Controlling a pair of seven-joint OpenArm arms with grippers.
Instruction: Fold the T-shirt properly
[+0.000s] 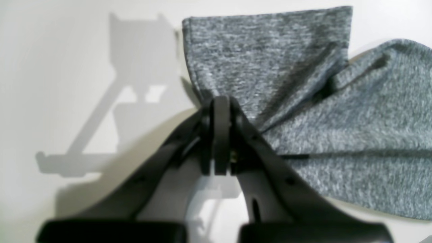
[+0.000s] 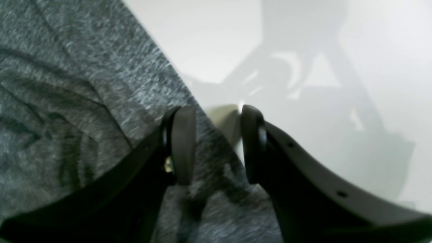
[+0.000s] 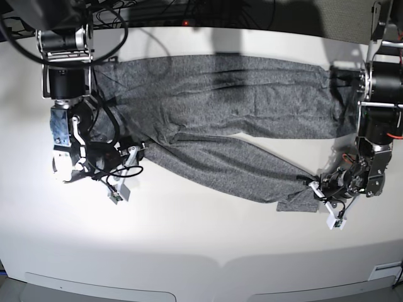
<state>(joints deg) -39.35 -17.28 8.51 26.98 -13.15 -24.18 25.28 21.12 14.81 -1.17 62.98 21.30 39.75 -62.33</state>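
My right gripper closes on the T-shirt's edge (image 2: 211, 127) now, since its fingers reach down to cloth and tabletop on either side of that edge.
The heather-grey T-shirt (image 3: 239, 100) lies spread across the white table, with one long sleeve running diagonally to the front right. My left gripper (image 1: 220, 108) is shut, pinching the end of that sleeve (image 1: 270, 60); in the base view it is at the sleeve tip (image 3: 313, 187). My right gripper (image 2: 217, 145) is open over the shirt's edge (image 2: 67, 84). One finger (image 2: 182, 141) is above the cloth and the other (image 2: 251, 141) is above bare table. In the base view it sits at the shirt's left side (image 3: 135, 151).
The white table (image 3: 201, 239) stretches bare toward the front edge. Black cables (image 3: 189, 12) run along the back edge. Both arm bases stand at the far left (image 3: 63, 63) and far right (image 3: 381, 88).
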